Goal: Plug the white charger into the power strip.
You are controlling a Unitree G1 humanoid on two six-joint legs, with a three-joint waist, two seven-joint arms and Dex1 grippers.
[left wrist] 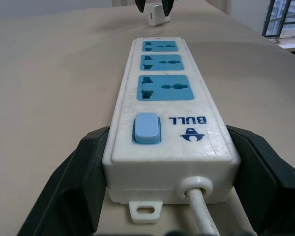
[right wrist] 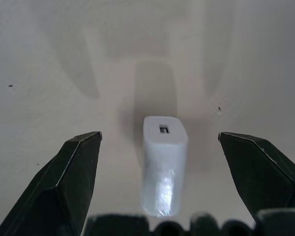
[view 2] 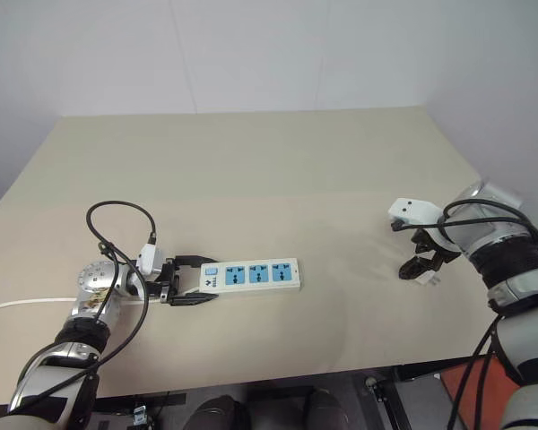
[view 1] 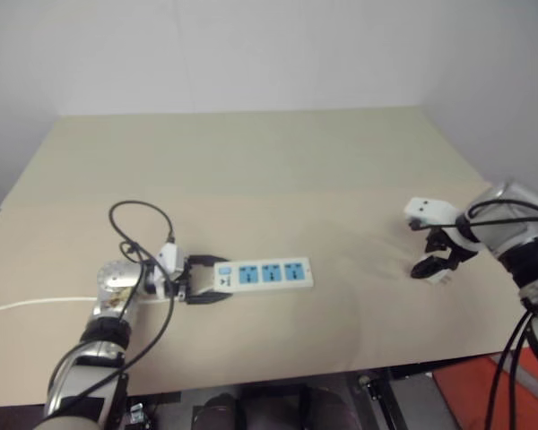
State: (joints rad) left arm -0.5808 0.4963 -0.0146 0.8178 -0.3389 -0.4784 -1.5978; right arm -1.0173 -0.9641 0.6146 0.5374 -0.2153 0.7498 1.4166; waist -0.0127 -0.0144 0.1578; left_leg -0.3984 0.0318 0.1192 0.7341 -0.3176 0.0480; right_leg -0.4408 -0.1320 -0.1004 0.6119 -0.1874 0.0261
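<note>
My right gripper picks up the white charger by its plastic body (right wrist: 163,167) next, which leaves its prongs free to enter a socket.
The power strip (view 1: 269,273) is a long white bar with three blue sockets and a blue switch, lying flat on the tan table left of centre. My left gripper (view 1: 202,282) is shut on its switch end, one black finger on each side (left wrist: 83,167). Its thin white cord (view 1: 27,305) runs off to the left. The white charger (right wrist: 163,162) lies on the table at the right. My right gripper (view 1: 435,260) points down over it, open, with a finger on each side and neither touching it. The left wrist view has the charger (left wrist: 157,14) beyond the strip's far end.
The tan table (view 1: 251,161) reaches back to a white wall. Its front edge runs close below the strip and the charger, and its right edge lies just past my right arm. A red object (view 1: 484,385) sits on the floor at the lower right.
</note>
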